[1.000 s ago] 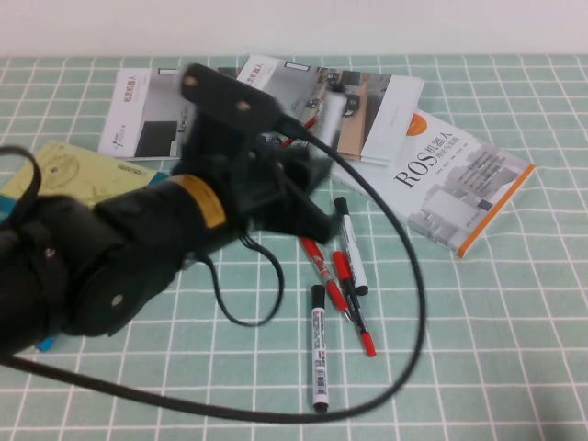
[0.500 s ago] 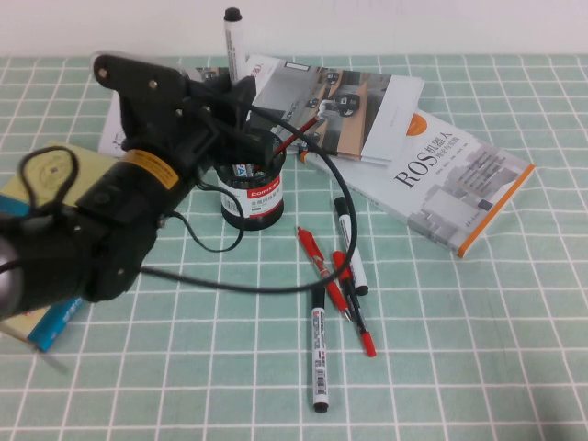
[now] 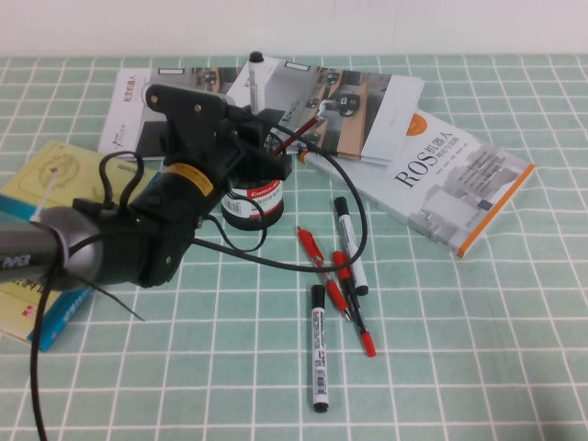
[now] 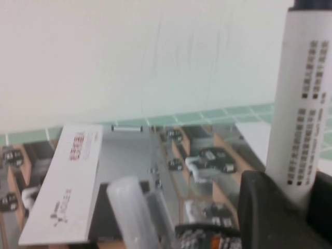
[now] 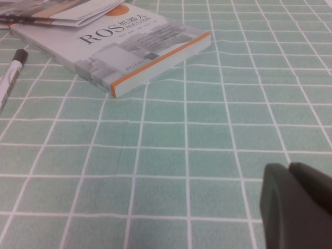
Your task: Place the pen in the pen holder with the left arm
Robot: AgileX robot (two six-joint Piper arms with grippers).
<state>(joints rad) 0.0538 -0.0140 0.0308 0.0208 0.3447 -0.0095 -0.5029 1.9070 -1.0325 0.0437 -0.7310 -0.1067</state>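
Note:
My left gripper releases the upright white pen [image 3: 255,84] now, since the pen stands over the opening of the black pen holder [image 3: 253,200].
My left gripper [image 3: 254,124] is shut on the pen [image 3: 256,84], a white-barrelled marker held upright with its black cap on top. It is right above the pen holder [image 3: 254,206], a black mesh cup with a white and red label. The gripper hides the pen's lower end, so I cannot tell whether it is inside the cup. In the left wrist view the pen [image 4: 306,104] stands between the black fingers [image 4: 267,207]. A slim red pen [image 3: 299,130] leans out of the holder. My right gripper [image 5: 291,174] is shut and empty, low over the cloth, and is out of the high view.
Two red pens [image 3: 322,266] and two white markers [image 3: 319,358] lie on the green checked cloth right of the holder. The ROS book [image 3: 459,179], open magazines [image 3: 363,101], a booklet [image 3: 136,110] and a yellow book [image 3: 55,175] lie around. A black cable [image 3: 354,248] loops over the pens.
My left arm has come down and a little to the right with the pen, so the pen's cap now stands lower, over the holder. The pens on the cloth have not moved.

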